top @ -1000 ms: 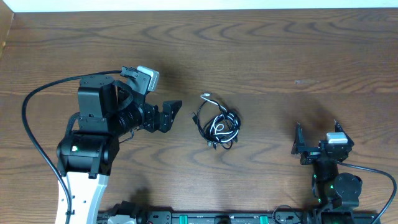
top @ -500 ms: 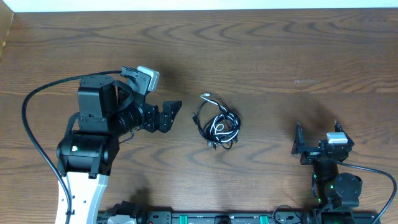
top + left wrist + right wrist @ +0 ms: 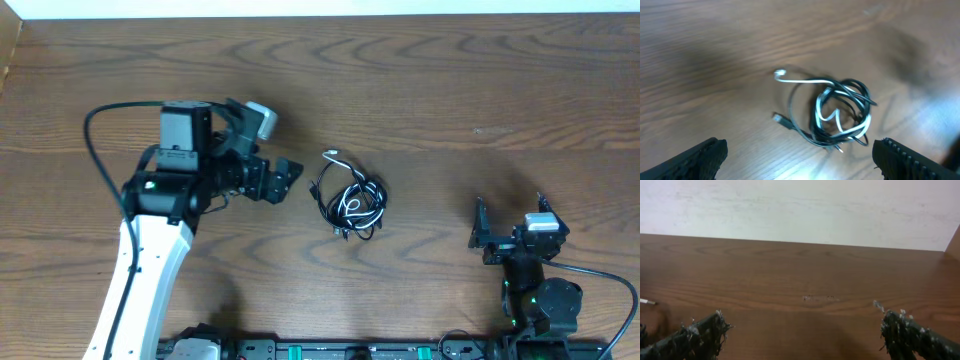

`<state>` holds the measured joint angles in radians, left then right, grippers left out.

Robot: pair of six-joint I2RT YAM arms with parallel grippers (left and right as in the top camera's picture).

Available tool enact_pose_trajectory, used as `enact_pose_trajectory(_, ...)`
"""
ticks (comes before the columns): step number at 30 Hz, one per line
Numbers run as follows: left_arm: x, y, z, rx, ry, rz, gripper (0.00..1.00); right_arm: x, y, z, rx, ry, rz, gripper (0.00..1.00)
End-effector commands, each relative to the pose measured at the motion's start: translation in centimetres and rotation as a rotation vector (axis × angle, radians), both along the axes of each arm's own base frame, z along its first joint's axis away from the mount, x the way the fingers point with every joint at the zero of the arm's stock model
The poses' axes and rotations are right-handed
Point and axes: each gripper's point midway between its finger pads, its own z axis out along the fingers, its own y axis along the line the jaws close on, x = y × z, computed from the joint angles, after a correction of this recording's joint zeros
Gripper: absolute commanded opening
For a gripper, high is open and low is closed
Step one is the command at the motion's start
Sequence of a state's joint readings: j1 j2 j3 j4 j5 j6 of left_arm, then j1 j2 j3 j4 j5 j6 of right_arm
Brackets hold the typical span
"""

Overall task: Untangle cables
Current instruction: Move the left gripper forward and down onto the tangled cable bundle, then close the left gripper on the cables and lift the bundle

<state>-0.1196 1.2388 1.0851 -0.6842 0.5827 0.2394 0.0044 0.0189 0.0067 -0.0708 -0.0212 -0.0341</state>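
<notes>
My left gripper is to grab the cables by one side of the bunched loops next, so the rest stays free for my right gripper to untangle.
The cables (image 3: 350,198) lie bunched in a small tangle of black and white loops on the wooden table's middle, with a white plug end (image 3: 332,154) sticking out to the upper left. In the left wrist view the cables (image 3: 835,112) sit just ahead of my jaws. My left gripper (image 3: 284,178) hovers open a short way left of the tangle, apart from it; in its own view the left gripper (image 3: 800,160) holds nothing. My right gripper (image 3: 508,222) rests open near the front right, far from the cables. The right gripper (image 3: 802,335) faces bare wood.
The wooden table (image 3: 450,90) ends at a pale wall along the far edge (image 3: 800,210). A small pale scuff (image 3: 817,298) marks the wood ahead of the right gripper. Black rails and arm bases (image 3: 330,350) line the near edge.
My left arm has swung up and to the right, bringing its open gripper closer to the tangle. The cables and the right arm have not moved.
</notes>
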Motion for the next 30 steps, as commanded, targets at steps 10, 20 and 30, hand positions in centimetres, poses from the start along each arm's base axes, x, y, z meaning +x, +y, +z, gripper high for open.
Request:
enact_pose_trajectory(10,-2.0,-6.9,-3.6,0.017,0.09,-0.285,0.98,0.0,0.1,-0.2,-0.009,0.006,0.001,0.99)
enact_pose_trajectory(20,-3.5,-8.5,-6.3,0.204,0.097,-0.332,0.98,0.0,0.1,-0.2,-0.009,0.006,0.002,0.99)
enact_pose_trajectory(30,-6.5,-12.4,-8.5,0.235,0.141,-0.48,0.98,0.0,0.1,-0.2,-0.009,0.006,0.001,0.99)
